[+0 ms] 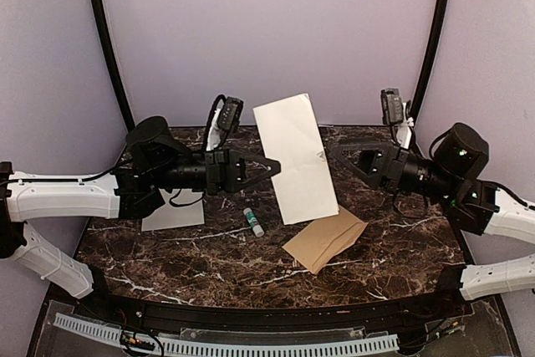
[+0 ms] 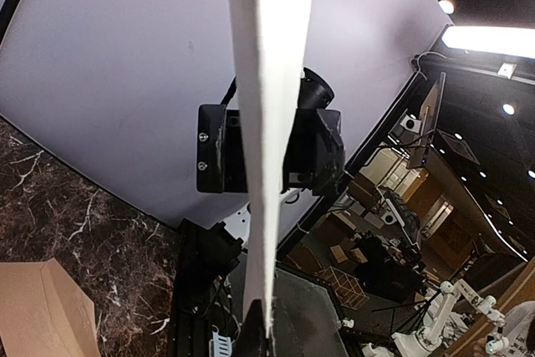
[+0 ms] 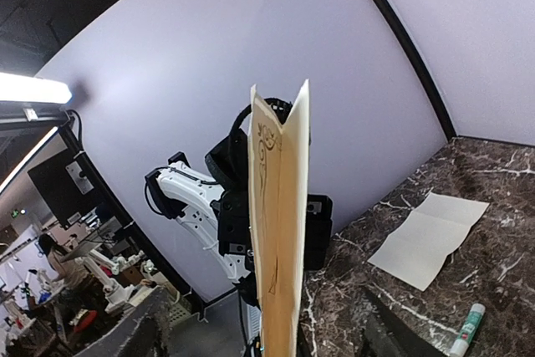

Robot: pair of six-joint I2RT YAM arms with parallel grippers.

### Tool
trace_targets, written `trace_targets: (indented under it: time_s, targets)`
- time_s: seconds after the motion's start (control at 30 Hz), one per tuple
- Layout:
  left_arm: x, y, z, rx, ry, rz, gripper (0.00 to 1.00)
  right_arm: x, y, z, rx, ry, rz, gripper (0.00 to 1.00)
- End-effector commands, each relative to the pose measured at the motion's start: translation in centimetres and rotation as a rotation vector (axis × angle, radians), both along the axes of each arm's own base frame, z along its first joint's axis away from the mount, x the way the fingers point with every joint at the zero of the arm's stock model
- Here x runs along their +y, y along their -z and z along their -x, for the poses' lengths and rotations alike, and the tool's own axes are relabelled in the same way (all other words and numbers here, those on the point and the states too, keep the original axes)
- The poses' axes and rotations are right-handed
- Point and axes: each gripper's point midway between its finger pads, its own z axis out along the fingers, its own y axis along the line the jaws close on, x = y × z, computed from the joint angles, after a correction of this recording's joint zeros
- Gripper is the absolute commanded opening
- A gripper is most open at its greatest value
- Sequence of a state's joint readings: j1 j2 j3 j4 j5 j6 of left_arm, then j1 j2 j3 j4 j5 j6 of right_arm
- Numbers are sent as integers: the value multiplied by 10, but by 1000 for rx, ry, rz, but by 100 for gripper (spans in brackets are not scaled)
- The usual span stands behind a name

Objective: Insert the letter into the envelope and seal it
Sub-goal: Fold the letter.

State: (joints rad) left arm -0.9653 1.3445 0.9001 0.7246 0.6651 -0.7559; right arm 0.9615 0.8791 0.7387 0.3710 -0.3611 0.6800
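My right gripper should pinch the letter's open edges together, so its free folded side can enter the envelope (image 1: 326, 240).
The letter (image 1: 292, 156) is a folded white sheet with a small printed mark, held upright in the air above the table's middle. My left gripper (image 1: 274, 165) is shut on its left edge. In the left wrist view the letter (image 2: 267, 123) rises edge-on out of the pinched gripper (image 2: 266, 336). My right gripper (image 1: 337, 153) stands open at the sheet's right edge. In the right wrist view the letter (image 3: 284, 223) stands between its spread fingers (image 3: 134, 332), which are clear of it. The tan envelope (image 1: 326, 240) lies flat on the table below, and one corner (image 2: 33, 307) shows in the left wrist view.
A second creased white sheet (image 1: 173, 211) lies flat under my left arm and also shows in the right wrist view (image 3: 426, 240). A green glue stick (image 1: 253, 221) with a white cap lies between it and the envelope. Purple curved walls close the back and sides.
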Motion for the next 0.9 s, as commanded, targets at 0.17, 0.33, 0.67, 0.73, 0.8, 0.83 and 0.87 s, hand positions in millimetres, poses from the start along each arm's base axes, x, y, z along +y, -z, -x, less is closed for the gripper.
trace_targets:
  time_s: [0.17, 0.33, 0.67, 0.73, 0.8, 0.83, 0.87]
  targets:
    - [8, -15, 11, -43, 19, 45, 0, 1, 10, -4, 9, 23, 38, 89]
    - [7, -12, 10, -36, 18, 31, 0, 17, 13, -1, 12, -42, 78, 87]
    - [-2, 12, 6, -44, -12, -85, 0, 30, 9, 1, -13, -90, 99, 21]
    - [-3, 12, 8, -43, -4, -81, 0, 31, 10, 1, -9, -93, 101, 4]
    - [-5, 11, 9, -37, 10, -77, 9, 31, 12, 0, 0, -85, 102, 0]
    - [-5, 11, 10, -37, 14, -74, 24, 30, 12, -1, 0, -76, 96, 0]
    - [-6, 13, 11, -31, 22, -76, 31, 29, 11, -3, 1, -66, 89, 0]
